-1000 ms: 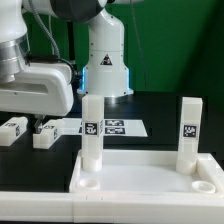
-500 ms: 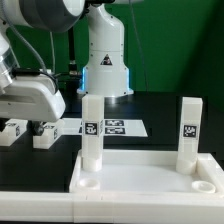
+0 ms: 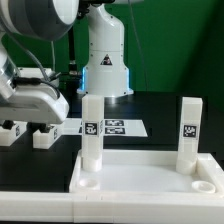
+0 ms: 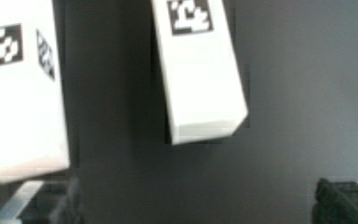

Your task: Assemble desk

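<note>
My gripper's fingers stop short of the tagged leg, so closing now would miss it. My gripper should lower about 4 cm and move about 4 cm across toward the leg next before it closes.
The desk's white rimmed tabletop (image 3: 150, 178) lies at the front. Two legs stand upright in its far corner sockets, one at the exterior view's left (image 3: 92, 130) and one at its right (image 3: 188, 130). Two loose legs (image 3: 45, 136) (image 3: 11, 131) lie on the black table at the exterior view's left. My gripper (image 3: 30, 118) hovers just above them. In the wrist view the gripper (image 4: 194, 205) is open, with only dark table between its fingertips (image 4: 348, 200). One tagged leg (image 4: 202, 72) lies ahead of the jaws, and the other leg (image 4: 16, 95) is off to one side.
The marker board (image 3: 118, 127) lies flat on the table behind the upright legs. The robot's white base (image 3: 105, 60) stands at the back in front of a green backdrop. The tabletop's near sockets (image 3: 88, 184) (image 3: 207, 184) hold nothing.
The arm has shifted toward the exterior view's left and come down slightly over the loose legs. The jaws have stayed open and no part has moved.
</note>
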Motion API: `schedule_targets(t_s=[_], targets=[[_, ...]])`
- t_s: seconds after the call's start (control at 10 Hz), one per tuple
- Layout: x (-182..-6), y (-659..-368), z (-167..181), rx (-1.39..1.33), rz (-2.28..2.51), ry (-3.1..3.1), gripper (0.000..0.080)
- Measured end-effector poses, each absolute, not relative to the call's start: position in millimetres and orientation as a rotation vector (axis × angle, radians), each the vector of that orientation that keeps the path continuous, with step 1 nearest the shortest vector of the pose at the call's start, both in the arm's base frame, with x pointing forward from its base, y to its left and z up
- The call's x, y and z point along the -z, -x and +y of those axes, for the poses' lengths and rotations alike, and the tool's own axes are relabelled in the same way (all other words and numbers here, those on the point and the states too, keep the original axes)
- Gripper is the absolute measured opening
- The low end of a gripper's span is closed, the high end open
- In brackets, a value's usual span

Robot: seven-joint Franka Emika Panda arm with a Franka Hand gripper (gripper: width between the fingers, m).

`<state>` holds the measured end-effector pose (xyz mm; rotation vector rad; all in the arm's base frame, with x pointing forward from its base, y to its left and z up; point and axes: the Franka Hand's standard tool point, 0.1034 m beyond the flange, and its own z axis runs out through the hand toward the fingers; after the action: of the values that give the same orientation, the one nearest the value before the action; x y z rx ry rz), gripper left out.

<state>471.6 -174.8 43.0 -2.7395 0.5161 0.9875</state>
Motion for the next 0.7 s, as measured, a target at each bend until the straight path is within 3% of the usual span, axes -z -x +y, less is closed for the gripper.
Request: schedule_targets(t_s=[0.7], targets=[[-22.5,-454,-162,-1.305,0.458,2.573,0.0649]])
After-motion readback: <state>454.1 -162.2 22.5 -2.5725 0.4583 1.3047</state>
